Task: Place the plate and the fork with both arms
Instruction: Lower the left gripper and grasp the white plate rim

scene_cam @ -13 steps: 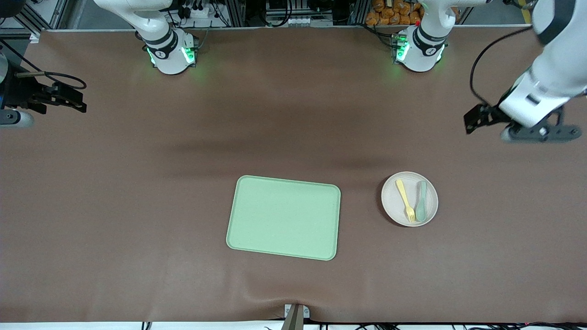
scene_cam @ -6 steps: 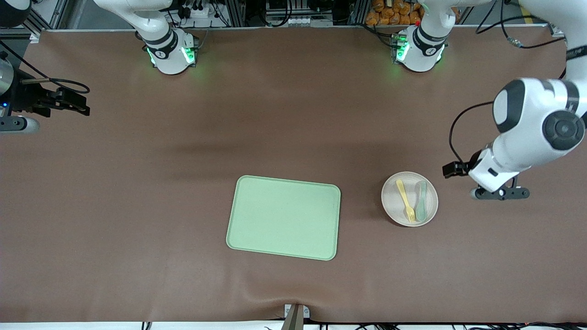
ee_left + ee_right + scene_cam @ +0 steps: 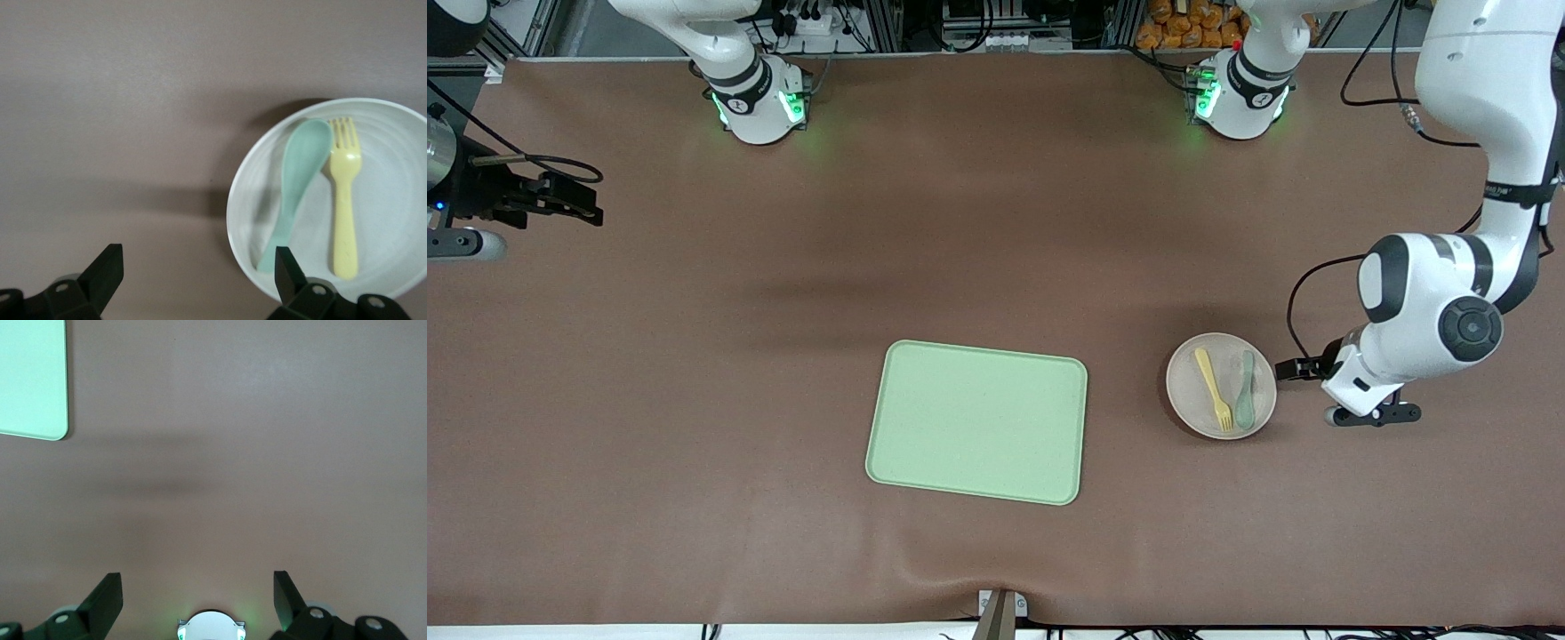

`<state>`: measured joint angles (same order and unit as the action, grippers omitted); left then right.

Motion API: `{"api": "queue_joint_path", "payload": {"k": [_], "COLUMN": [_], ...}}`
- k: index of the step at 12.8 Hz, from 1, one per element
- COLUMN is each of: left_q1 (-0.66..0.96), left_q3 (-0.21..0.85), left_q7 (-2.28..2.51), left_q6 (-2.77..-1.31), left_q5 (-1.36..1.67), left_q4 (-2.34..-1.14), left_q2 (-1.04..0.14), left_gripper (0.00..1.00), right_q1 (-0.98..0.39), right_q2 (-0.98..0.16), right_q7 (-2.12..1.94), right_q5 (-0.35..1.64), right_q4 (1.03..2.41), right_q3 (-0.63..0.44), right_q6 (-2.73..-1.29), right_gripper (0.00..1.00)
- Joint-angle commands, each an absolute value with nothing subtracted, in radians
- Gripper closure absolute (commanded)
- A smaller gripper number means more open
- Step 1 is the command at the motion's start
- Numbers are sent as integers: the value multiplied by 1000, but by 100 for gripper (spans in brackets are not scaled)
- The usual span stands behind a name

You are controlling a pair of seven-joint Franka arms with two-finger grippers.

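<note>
The plate needs to go onto the green tray, so my left gripper should next grab the plate by its rim point(image 3: 1275, 373) to bring it there.
The pale plate point(image 3: 1190, 396) lies on the brown table toward the left arm's end, beside the green tray. On it lie the pale-yellow fork point(image 3: 1213, 389) and a grey-green spoon point(image 3: 1245, 389), side by side. My left gripper point(image 3: 1368, 414) hangs low just beside the plate, toward the left arm's end, open and empty. In the left wrist view the gripper point(image 3: 197, 280) stands open, one finger point(image 3: 288, 272) over the plate's rim point(image 3: 235, 220), with the fork point(image 3: 345, 200) and spoon point(image 3: 297, 180) ahead. My right gripper point(image 3: 463, 242) waits open and empty at the right arm's end point(image 3: 197, 600).
The rectangular light-green tray point(image 3: 978, 422) lies mid-table, nearer the front camera; its corner shows in the right wrist view point(image 3: 33, 380). The right arm's green-lit base point(image 3: 210, 628) shows between the right fingers. A cable loops off the left wrist point(image 3: 1303, 284).
The left arm has swung down from high near the table's end to just beside the plate. The right gripper has barely moved. Plate, fork, spoon and tray have not moved.
</note>
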<state>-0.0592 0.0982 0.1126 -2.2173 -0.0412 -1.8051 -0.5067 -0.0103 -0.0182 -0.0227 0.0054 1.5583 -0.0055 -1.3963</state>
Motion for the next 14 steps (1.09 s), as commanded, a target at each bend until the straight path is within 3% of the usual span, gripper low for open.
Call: {"api": "queue_joint_path", "payload": {"k": [1,7,9,10,13,14], "left_q1": [-55,-57,-55,-54,-46,-46], "left_q3": [103,103,103,104,110,113], "left_q7": [117,130,135,137,135,133], "left_q6": [-2256,-2321,-2321,-2321,-2319,-2321], "left_q5": [-18,-15,-15,-15,50,64], "left_q4": [-1779,-1781,-1781,-1781,-1781,-1781], "left_q2": [-557,-617,-629,-630,-638,-641], "left_gripper": [11,33,45,53,100,100], "right_q1": [-2,0,0,2,0,0], "right_q2": [-21,-21,-21,-21,-21,-21], "right_q7": [-8,-8,-8,-8,-9,-8], "right_q5": [12,12,12,12,12,12], "right_q4": [1551,1549,1549,1549,1549,1549], "right_q3": [5,5,5,5,5,3], "right_q6": [-1388,-1388,-1388,-1388,-1388,-1388], "right_gripper": [0,0,0,0,0,0]}}
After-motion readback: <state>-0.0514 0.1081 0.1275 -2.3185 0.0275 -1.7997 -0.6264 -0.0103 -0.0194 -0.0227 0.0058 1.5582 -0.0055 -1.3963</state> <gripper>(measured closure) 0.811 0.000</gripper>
